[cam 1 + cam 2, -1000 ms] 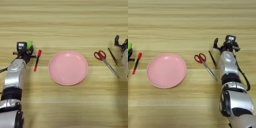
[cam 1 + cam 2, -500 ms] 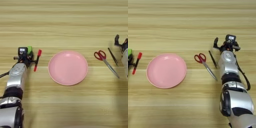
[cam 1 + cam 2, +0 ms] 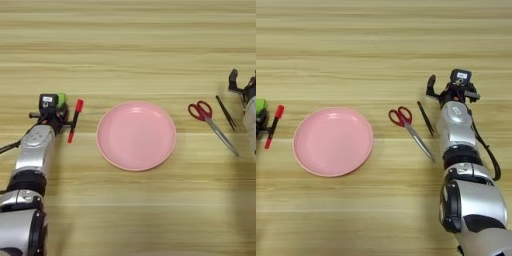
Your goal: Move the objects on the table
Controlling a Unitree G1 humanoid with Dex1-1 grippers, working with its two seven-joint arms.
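My left gripper releases the green bar next, since the bar stands low over the wood beside the red marker and would lie there.
The light-green bar shows only as a small green end beside my left gripper, which is shut on it near the table's left edge. Just right of that gripper lies the red marker pen, pointing away from me and slightly tilted, free of the fingers. At the right side my right gripper rests low over the wood, open and holding nothing, with one black finger sticking out to the left.
A round pink plate sits mid-table with nothing in it. To its right lie red-handled scissors and a thin black stick, close to my right gripper.
My left gripper has come down to the table and the green bar has come with it. Marker, plate, scissors and right arm are where they were.
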